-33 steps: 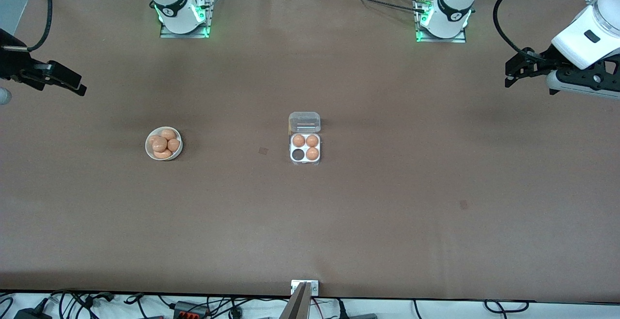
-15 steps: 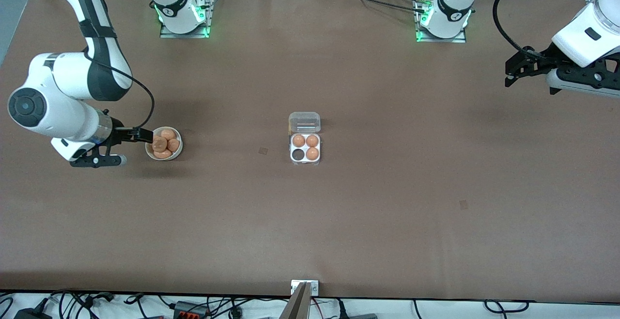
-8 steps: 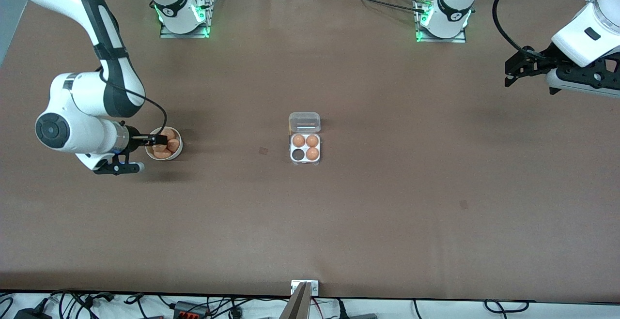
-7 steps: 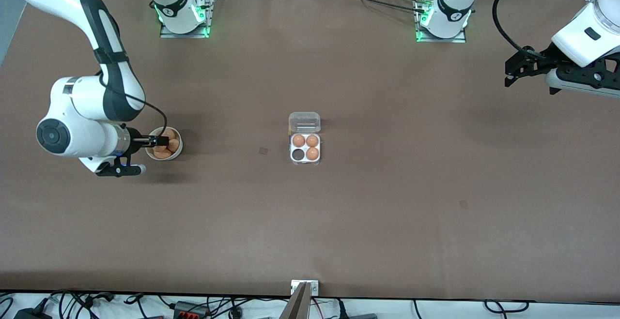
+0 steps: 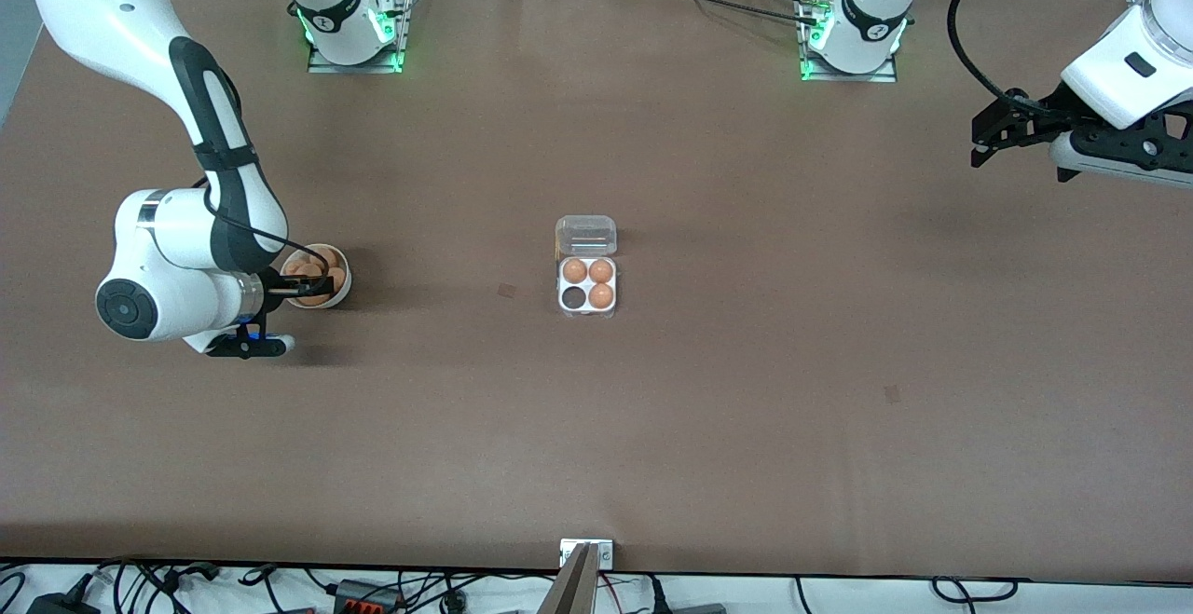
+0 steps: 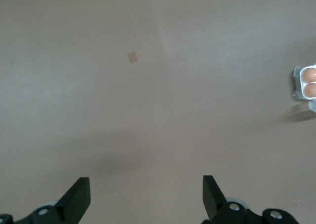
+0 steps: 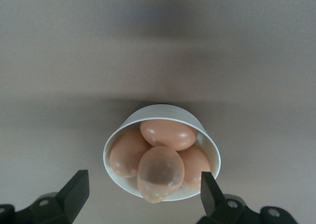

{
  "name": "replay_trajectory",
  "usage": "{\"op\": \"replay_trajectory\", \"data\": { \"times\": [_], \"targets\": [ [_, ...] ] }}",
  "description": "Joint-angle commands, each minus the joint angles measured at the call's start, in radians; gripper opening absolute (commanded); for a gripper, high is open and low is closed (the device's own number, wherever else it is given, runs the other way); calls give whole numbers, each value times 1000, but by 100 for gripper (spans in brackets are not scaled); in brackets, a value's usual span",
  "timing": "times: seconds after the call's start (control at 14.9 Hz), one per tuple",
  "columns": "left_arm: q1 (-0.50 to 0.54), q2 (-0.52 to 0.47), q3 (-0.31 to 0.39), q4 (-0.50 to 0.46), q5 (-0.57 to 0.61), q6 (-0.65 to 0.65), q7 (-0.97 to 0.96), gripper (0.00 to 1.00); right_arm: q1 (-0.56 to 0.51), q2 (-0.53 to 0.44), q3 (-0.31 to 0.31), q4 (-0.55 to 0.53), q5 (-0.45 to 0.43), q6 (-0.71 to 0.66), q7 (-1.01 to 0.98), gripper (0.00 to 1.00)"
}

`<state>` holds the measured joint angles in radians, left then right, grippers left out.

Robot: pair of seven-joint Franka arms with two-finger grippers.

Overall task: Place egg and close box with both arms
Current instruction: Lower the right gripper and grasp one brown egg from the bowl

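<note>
My right gripper grabs the top egg by its rounded middle (image 7: 161, 172) next, to fill the box's empty cell.
A white bowl (image 5: 346, 288) (image 7: 163, 110) toward the right arm's end of the table holds several orange-brown eggs; the top egg (image 7: 160, 173) lies on the heap. My right gripper (image 5: 315, 287) (image 7: 142, 192) hangs open just over the bowl, its fingers (image 7: 76, 189) spread less wide than the rim, touching nothing. The box (image 5: 587, 308) sits mid-table with its clear lid (image 5: 585, 236) laid back open. It has three eggs and one empty cell (image 5: 571, 298). My left gripper (image 5: 979, 143) (image 6: 144, 199) waits open and empty in the air at the left arm's end; the box's edge (image 6: 297, 80) shows in the left wrist view.
Two small dark patches mark the brown table, one (image 5: 506, 291) between the bowl and the box, one (image 5: 892, 394) nearer the front camera toward the left arm's end. A metal bracket (image 5: 587, 553) sits at the table's front edge.
My right arm has swung in from the table's end and brought its open gripper over the bowl, then shifted slightly nearer the front camera. The left arm has not moved.
</note>
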<state>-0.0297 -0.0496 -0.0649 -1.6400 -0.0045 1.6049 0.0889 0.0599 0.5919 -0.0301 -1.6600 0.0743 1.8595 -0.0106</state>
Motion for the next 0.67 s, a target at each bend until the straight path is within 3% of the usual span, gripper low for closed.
{"op": "replay_trajectory", "data": {
  "times": [0.0,0.6],
  "targets": [
    [-4,-4,2,14,18,-19,17,100,-54,14,5,26,16,-40,-17,100],
    [-4,-6,2,14,18,-19,17,100,-43,49,9,25,58,-28,-11,100]
  ]
}}
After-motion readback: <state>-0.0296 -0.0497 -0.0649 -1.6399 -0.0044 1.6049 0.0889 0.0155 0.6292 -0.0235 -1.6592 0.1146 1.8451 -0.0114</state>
